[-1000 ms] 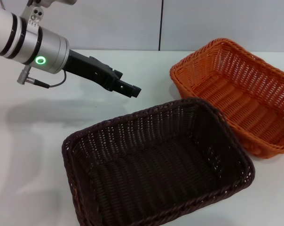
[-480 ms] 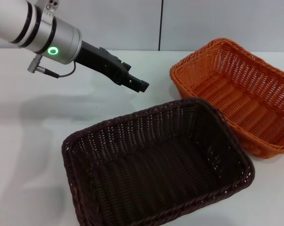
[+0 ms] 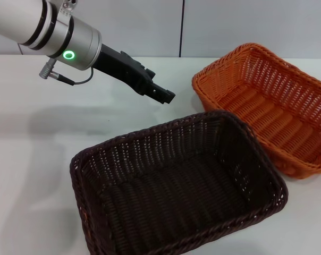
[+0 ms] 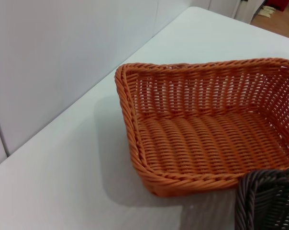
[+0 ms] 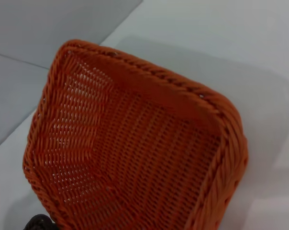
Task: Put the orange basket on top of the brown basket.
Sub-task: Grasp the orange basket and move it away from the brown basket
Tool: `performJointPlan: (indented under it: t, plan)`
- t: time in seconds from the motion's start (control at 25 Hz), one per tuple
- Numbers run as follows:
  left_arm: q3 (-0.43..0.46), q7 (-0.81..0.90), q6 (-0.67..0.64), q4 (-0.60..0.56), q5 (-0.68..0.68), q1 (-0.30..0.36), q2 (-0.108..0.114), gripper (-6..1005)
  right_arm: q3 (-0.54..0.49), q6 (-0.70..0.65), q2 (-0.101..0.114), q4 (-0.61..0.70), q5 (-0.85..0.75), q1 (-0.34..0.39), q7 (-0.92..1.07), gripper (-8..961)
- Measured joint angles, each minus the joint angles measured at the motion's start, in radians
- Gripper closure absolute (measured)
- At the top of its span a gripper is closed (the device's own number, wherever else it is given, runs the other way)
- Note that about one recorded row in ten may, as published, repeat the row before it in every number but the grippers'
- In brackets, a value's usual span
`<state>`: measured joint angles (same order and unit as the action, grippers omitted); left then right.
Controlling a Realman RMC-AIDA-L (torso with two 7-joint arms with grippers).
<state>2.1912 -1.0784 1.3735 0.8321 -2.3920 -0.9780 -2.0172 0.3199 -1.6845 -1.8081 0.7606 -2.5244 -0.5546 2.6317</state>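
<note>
The orange basket's rim (image 5: 49,206) is beyond the fingers of my right gripper, so it isn't time to close yet. My right gripper should lower about 4 cm and move about 4 cm toward the basket's rim first and then close on it.
The orange basket (image 3: 267,101) stands empty on the white table at the right, in the head view. The brown basket (image 3: 176,191) stands empty in front of it, nearer me, its far right corner close to the orange basket's near side. My left gripper (image 3: 163,95) hovers above the table, behind the brown basket and left of the orange one, pointing toward the orange basket. The left wrist view shows the orange basket (image 4: 206,139) and a corner of the brown basket (image 4: 269,201). The right wrist view looks down into the orange basket (image 5: 135,143). The right gripper is out of view.
The white table (image 3: 54,138) stretches left of the baskets. A grey wall panel (image 3: 150,26) runs along the table's far edge behind them.
My left arm has moved to the right and slightly away from me, bringing its gripper closer to the orange basket. The baskets have not moved.
</note>
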Motion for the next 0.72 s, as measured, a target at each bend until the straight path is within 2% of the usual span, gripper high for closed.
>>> performJointPlan:
  t: [0.4, 0.72]
  plan:
    - [-0.005, 0.000, -0.004, -0.011, 0.000, 0.004, -0.001, 159, 0.011, 0.012, -0.011, -0.057, 0.005, -0.024, -0.026, 234]
    - [-0.018, -0.002, -0.015, -0.031, 0.001, 0.009, -0.001, 159, 0.010, 0.016, -0.014, -0.060, 0.053, -0.015, -0.027, 232]
